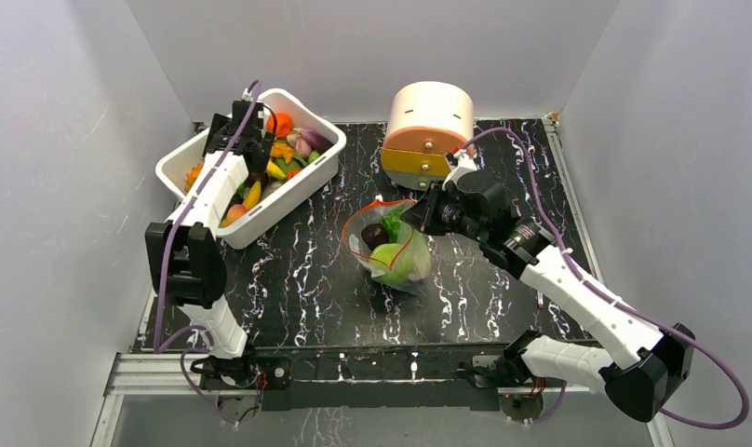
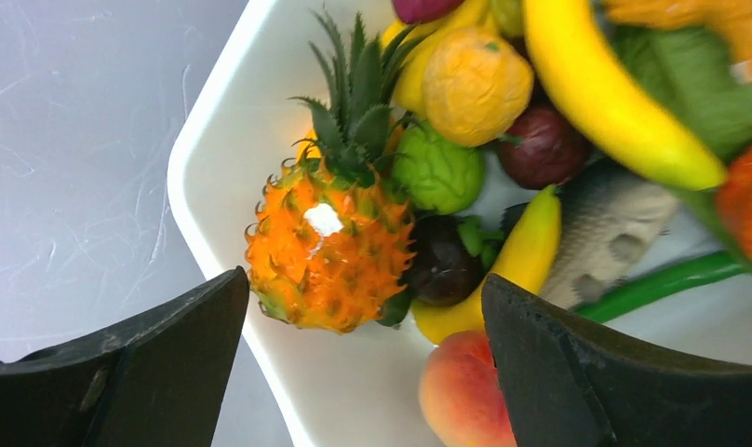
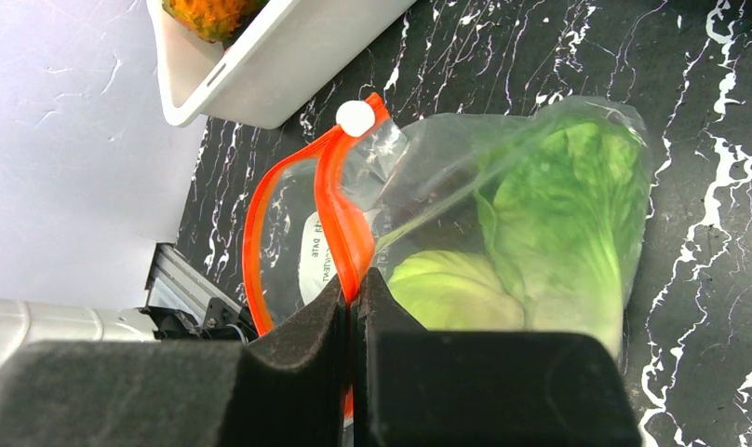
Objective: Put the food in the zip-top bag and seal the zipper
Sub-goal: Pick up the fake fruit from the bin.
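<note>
My left gripper picks up the pineapple (image 2: 330, 247) by its green leaves next. The pineapple's orange body stays free to enter the zip-top bag's opening.
The clear zip-top bag (image 1: 396, 250) lies mid-table with its mouth held open. Inside it are a leafy lettuce (image 3: 558, 214), a pale-green cabbage (image 3: 447, 293) and a dark piece (image 1: 373, 235). My right gripper (image 3: 354, 279) is shut on one side of the orange-red zipper (image 3: 340, 209), beside its white slider (image 3: 355, 117). My left gripper (image 2: 365, 279) hangs open above the left side of the white tub (image 2: 205, 223). Below it lie more food: an orange pineapple (image 2: 330, 247), a peach (image 2: 461, 391) and a yellow banana (image 2: 614, 93). Nothing is between the left fingers.
The white tub (image 1: 181, 168) stands at the back left against the wall, holding several toy fruits and vegetables. A round cream-and-orange drawer box (image 1: 428, 130) stands at the back, just behind my right gripper (image 1: 419, 216). Grey walls close in three sides.
</note>
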Controlling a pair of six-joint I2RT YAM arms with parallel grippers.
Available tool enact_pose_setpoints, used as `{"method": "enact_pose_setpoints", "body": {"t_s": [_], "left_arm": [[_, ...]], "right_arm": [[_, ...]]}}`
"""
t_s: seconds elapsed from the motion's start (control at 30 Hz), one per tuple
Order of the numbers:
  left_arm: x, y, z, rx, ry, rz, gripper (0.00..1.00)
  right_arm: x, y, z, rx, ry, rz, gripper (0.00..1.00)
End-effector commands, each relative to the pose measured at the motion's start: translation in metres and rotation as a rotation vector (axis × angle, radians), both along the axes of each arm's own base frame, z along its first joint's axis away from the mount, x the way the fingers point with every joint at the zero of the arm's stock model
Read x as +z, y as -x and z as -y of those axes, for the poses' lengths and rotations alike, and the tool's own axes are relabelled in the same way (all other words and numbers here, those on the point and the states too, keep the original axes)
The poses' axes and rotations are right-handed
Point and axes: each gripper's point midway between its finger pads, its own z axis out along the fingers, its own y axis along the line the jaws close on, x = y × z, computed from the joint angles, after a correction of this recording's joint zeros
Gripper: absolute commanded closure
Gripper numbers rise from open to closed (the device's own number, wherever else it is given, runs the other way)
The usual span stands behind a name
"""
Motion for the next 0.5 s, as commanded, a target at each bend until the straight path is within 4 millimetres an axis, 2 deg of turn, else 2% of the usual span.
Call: {"method": "enact_pose_setpoints", "body": {"t_s": [0.0,0.1,0.27,0.47], "left_arm": [[0.018,-0.001,-0.039,0.004,-0.102,-0.009,0.04],[0.015,-0.005,-0.051,-0.014,-0.16,-0.022,0.02],[0.004,-0.016,-0.06,-0.009,-0.102,-0.048,0.02],[-0.027,-0.028,-0.059,-0.024,-0.079,-0.137,0.06]], "right_arm": [[0.05,-0.006,-0.004,-0.001,-0.101,0.152,1.0],[0.048,-0.008,-0.004,-0.008,-0.095,0.153,1.0],[0.046,-0.012,-0.006,-0.007,-0.098,0.158,1.0],[0.046,-0.017,-0.009,-0.002,-0.079,0.17,1.0]]}}
